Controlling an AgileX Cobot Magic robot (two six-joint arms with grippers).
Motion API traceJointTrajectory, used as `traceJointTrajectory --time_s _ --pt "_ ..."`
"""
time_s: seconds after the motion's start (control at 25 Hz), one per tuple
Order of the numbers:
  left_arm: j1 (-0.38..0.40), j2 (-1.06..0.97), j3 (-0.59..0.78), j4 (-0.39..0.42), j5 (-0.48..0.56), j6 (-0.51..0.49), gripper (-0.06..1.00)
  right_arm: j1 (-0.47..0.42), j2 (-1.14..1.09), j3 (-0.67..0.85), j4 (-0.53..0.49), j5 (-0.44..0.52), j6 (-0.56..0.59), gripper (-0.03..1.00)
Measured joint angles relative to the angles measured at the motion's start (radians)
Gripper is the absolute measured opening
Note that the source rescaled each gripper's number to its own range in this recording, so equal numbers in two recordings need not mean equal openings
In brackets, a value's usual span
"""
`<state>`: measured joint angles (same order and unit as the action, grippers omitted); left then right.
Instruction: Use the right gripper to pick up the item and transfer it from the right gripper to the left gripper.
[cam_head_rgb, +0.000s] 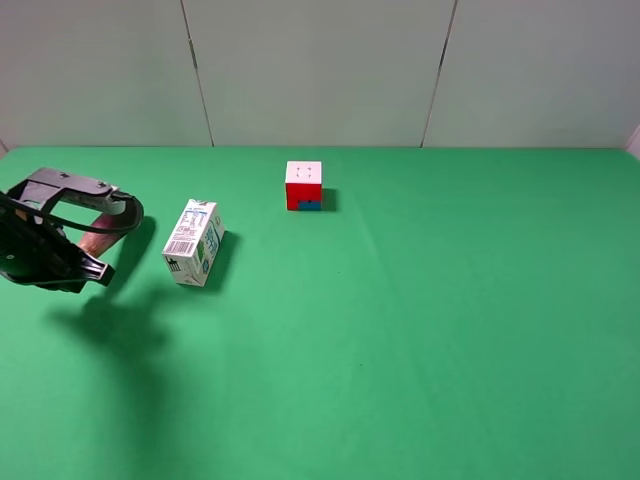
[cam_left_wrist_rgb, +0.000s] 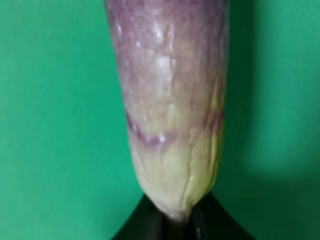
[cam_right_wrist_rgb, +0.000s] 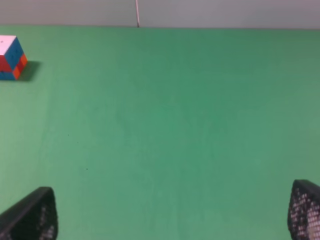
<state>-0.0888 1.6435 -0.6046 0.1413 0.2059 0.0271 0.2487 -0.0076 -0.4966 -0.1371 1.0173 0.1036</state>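
Note:
My left gripper should open now, because the eggplant's purple body meets its own shadow on the green cloth.
The eggplant (cam_left_wrist_rgb: 170, 100) fills the left wrist view, glossy purple fading to a pale yellowish tapered end. That end sits between the black fingers of my left gripper (cam_left_wrist_rgb: 175, 225), which is shut on it. In the exterior high view the left arm (cam_head_rgb: 45, 240) is at the far left above the cloth, and only a pinkish bit of the eggplant (cam_head_rgb: 100, 222) shows behind it. My right gripper (cam_right_wrist_rgb: 170, 215) is open and empty, its two mesh-patterned fingertips (cam_right_wrist_rgb: 32, 217) wide apart over bare green cloth. The right arm is out of the exterior high view.
A white milk carton (cam_head_rgb: 193, 242) lies just right of the left arm. A red-white-blue puzzle cube (cam_head_rgb: 304, 185) stands at the back centre and also shows in the right wrist view (cam_right_wrist_rgb: 10, 57). A green cloth (cam_head_rgb: 450, 320) covers the table.

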Motion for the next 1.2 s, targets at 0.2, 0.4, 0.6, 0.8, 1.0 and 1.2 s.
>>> traceJointTrajectory --time_s 0.2,0.4,0.6,0.8,1.0,1.2 --pt "0.000 0.003 0.000 0.001 -0.008 0.000 0.00 0.000 0.000 0.000 0.000 0.000 0.000 1.00" --pt "0.000 0.003 0.000 0.006 -0.012 0.011 0.05 0.000 0.000 0.000 0.000 -0.001 0.000 1.00" --pt "0.000 0.004 0.000 0.007 -0.030 0.019 0.62 0.000 0.000 0.000 0.000 0.000 0.000 1.00" --pt "0.000 0.005 0.000 0.007 -0.043 0.019 0.96 0.000 0.000 0.000 0.000 0.000 0.000 1.00" --pt "0.000 0.005 0.000 0.007 -0.040 0.019 1.00 0.000 0.000 0.000 0.000 0.000 0.000 1.00" --pt "0.000 -0.007 0.000 0.007 0.000 0.019 1.00 0.000 0.000 0.000 0.000 0.000 0.000 1.00"
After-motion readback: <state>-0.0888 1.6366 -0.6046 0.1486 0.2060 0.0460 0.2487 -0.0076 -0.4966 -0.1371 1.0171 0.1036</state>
